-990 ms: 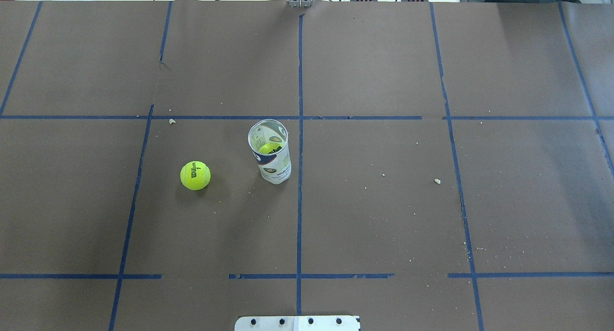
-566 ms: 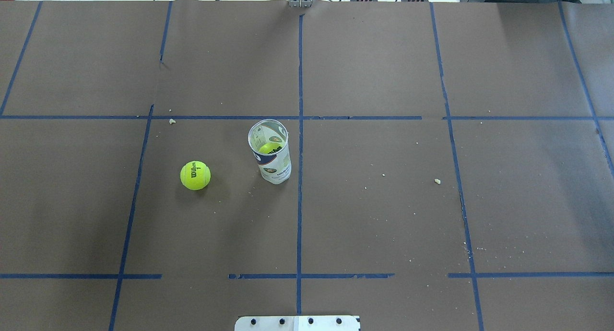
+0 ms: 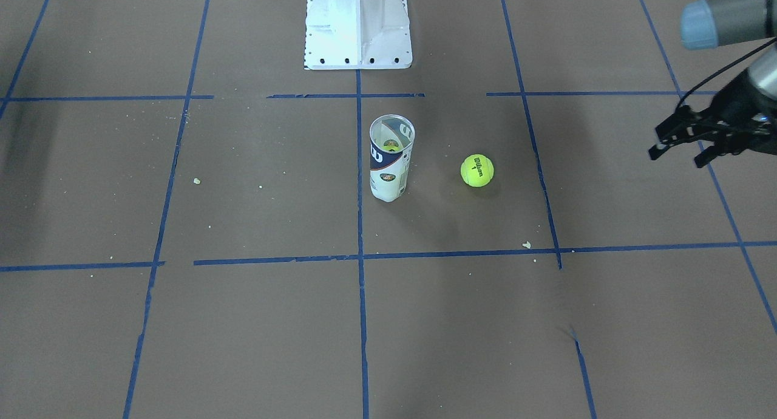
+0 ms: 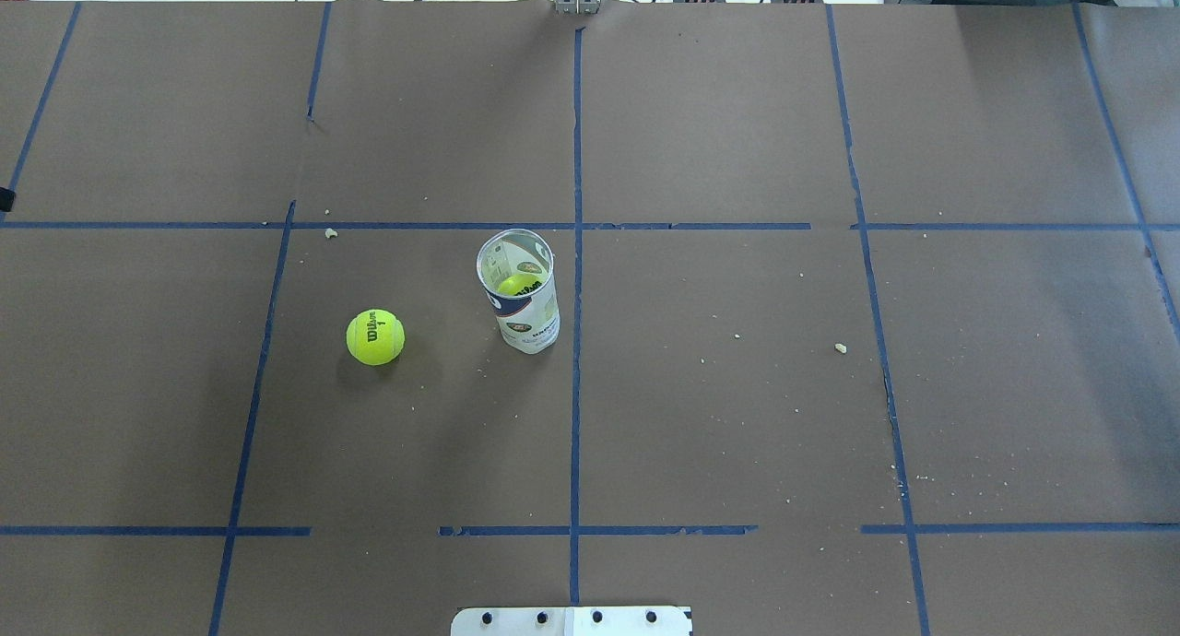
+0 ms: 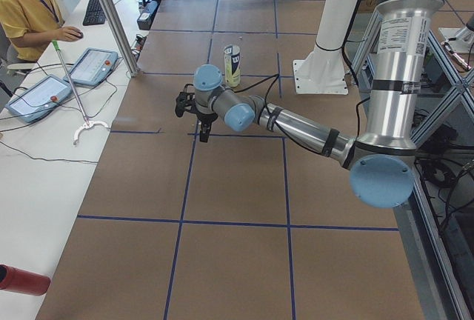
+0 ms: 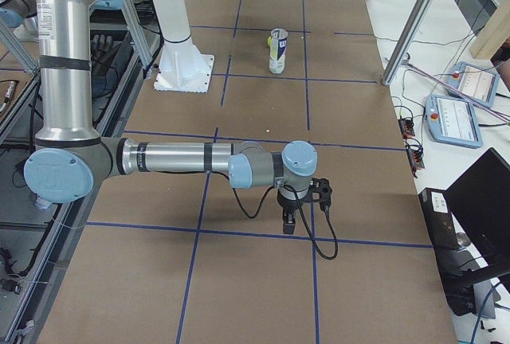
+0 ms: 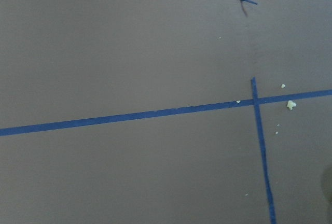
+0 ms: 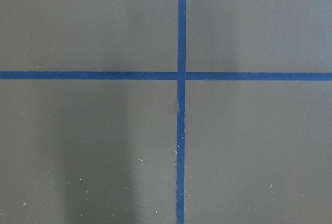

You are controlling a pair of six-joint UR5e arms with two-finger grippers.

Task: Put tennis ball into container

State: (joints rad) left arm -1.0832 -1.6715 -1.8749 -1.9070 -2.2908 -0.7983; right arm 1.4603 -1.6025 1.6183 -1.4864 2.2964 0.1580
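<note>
The tennis ball needs to drop into the container (image 3: 390, 161). My left gripper should next grab the tennis ball by its round fuzzy middle (image 3: 477, 170).
The tennis ball (image 4: 375, 337) (image 3: 477, 170), bright yellow-green with a black Wilson logo, lies on the brown paper left of the container. The container (image 4: 521, 295) (image 3: 390, 161) (image 5: 232, 65) (image 6: 277, 50) stands upright with its mouth open, and a dimmer yellow ball (image 4: 514, 286) rests inside. My left gripper (image 3: 675, 158) (image 5: 194, 115) hovers open and empty well to the ball's left; only its tip (image 4: 5, 198) shows in the overhead view. My right gripper (image 6: 301, 210) hangs far off at the table's right end, and it is open. Both wrist views show only paper and tape.
Blue tape lines (image 4: 576, 341) divide the brown paper into a grid, with small crumbs (image 4: 840, 347) scattered about. The white robot base (image 3: 358, 24) stands behind the container. An operator (image 5: 26, 9) sits at a side desk with tablets (image 5: 89, 67).
The black tip of my left gripper has come into the overhead view at its left edge. The ball and the container have not moved.
</note>
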